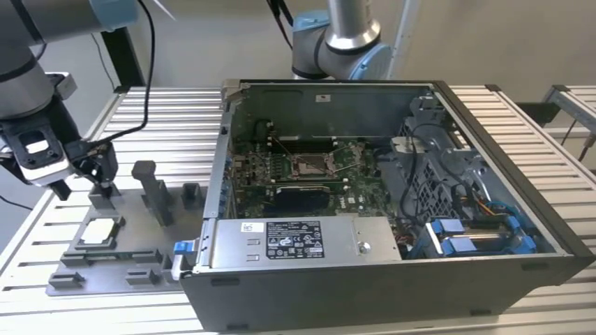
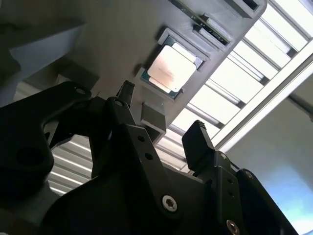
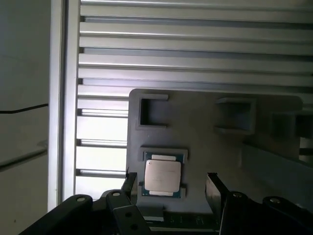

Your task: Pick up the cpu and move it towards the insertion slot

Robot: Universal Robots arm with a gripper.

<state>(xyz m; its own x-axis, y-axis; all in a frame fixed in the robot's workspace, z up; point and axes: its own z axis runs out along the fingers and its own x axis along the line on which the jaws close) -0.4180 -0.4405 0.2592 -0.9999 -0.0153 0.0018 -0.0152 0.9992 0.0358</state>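
I need to grab the cpu next by its open side edges between the raised tray rails, because those rails run along opposite edges of the cpu [image 1: 100, 232].
The cpu [image 1: 100, 232] lies flat, silvery face up, in a square recess of the grey fixture tray [image 1: 139, 262] at the exterior view's left. My gripper [image 1: 84, 190] hangs open a little above and behind it, holding nothing. In both wrist views the cpu [image 3: 162, 176] [image 2: 171, 68] shows beyond my gripper [image 3: 171, 188] [image 2: 161, 117], with one dark fingertip [image 3: 131, 183] to either side and clear of it. The insertion slot [image 1: 312, 165], a silver-framed socket with a brownish centre, sits on the green board inside the open computer case.
The case wall [image 1: 222, 174] stands between the tray and the board. Upright grey posts [image 1: 153, 192] rise from the tray beside my gripper. The lower part of my own arm [image 1: 340, 42] stands behind the case. A power supply [image 1: 293, 241] and blue-latched bays [image 1: 475, 237] fill the case's front.
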